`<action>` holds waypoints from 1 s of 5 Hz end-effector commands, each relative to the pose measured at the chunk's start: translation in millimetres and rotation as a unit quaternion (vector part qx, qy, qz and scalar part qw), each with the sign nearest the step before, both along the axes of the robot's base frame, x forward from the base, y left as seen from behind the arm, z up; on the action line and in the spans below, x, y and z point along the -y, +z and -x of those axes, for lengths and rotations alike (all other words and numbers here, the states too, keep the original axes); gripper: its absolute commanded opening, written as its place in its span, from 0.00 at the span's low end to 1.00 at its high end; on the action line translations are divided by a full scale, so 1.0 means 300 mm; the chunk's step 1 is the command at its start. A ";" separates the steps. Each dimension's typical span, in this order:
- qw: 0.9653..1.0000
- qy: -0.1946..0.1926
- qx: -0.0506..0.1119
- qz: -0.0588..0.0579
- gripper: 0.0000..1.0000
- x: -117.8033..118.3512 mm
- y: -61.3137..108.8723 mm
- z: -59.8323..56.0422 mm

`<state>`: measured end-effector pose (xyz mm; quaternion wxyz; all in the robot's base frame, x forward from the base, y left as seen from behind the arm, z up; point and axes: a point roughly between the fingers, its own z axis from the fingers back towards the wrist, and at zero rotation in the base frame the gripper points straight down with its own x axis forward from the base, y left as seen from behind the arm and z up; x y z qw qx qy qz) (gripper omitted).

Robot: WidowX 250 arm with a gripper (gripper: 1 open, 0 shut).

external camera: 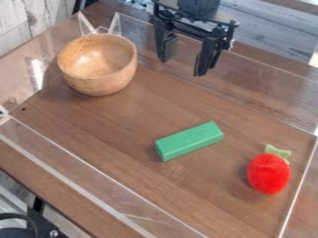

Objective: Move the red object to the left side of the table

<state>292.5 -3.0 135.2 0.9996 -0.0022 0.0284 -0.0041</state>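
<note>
My gripper grabs the red toy fruit around its round red body (269,176) next, to move it left.
The red object (269,172), a small round toy fruit with a green leafy top, rests on the dark wood-grain table (149,112) near the right front corner. My gripper (184,56) hangs at the back centre, pointing down with its black fingers spread apart and nothing between them. It is open and well away from the fruit, up and to the left of it.
A wooden bowl (97,63) stands at the back left, just left of the gripper. A green rectangular block (189,140) lies between the gripper and the fruit. A clear raised rim (74,191) runs around the table's edges.
</note>
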 end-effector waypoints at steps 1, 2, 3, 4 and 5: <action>0.995 -0.105 -0.002 0.002 1.00 0.092 -0.044 0.004; 0.978 -0.209 -0.003 0.000 1.00 0.208 -0.113 0.013; 0.954 -0.300 -0.002 -0.001 1.00 0.297 -0.128 0.018; 0.926 -0.379 0.006 -0.007 1.00 0.372 -0.137 0.022; 0.912 -0.409 0.010 -0.016 1.00 0.433 -0.177 0.025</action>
